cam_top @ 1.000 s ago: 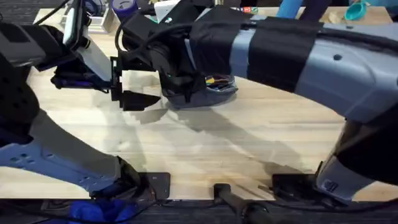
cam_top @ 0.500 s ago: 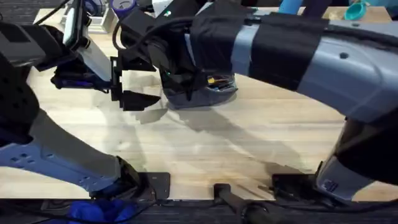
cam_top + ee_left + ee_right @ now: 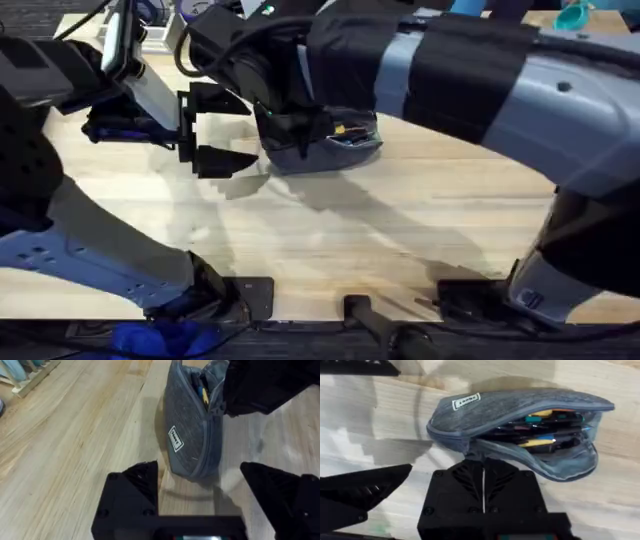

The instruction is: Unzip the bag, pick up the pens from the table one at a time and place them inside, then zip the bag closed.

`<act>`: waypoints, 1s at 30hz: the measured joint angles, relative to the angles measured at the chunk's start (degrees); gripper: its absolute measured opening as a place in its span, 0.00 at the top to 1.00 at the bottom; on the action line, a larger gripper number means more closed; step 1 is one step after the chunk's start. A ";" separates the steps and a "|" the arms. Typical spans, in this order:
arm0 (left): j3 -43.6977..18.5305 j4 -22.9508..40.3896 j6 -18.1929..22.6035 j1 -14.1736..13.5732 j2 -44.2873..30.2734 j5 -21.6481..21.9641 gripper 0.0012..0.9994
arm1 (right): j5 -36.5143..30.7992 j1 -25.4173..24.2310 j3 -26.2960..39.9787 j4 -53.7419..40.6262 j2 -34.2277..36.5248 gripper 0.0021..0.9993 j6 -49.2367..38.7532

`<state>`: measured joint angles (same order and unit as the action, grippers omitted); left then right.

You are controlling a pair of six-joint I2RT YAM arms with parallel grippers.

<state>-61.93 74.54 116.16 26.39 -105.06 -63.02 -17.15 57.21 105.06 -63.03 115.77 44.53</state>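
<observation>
Loose pens show in the bag's gaping opening. So my left gripper should next grab the bag by its closed end below the label (image 3: 195,467).
The blue-grey bag (image 3: 505,407) lies on the table (image 3: 400,230) with its zipper partly open. Several coloured pens (image 3: 540,435) show inside it. My right gripper (image 3: 483,462) is shut, pinching the bag's near lip where the closed stretch of zipper ends; the pull itself is hidden. In the overhead view the right gripper (image 3: 275,125) covers the left part of the bag (image 3: 345,150). My left gripper (image 3: 235,132) hovers open just left of the bag, touching nothing. The left wrist view shows the bag (image 3: 192,440) ahead of the left gripper's fingers (image 3: 135,480).
A dark blue object (image 3: 120,130) lies under the left arm at the far left. Assorted clutter, including a teal item (image 3: 572,15), lines the table's far edge. A wooden rack (image 3: 30,380) stands off to one side. Bare planks lie in front of the bag.
The right arm and its gripper have shifted slightly toward the table's far side, still at the bag. The left gripper has stayed in place, open.
</observation>
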 joint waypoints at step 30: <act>0.02 -1.40 -0.02 -2.80 0.00 0.00 0.01 | 0.00 0.00 5.57 -4.15 0.02 0.97 -1.28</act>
<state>-61.91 73.14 116.14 23.59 -105.06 -63.02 -17.15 57.21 110.63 -67.18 115.79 43.24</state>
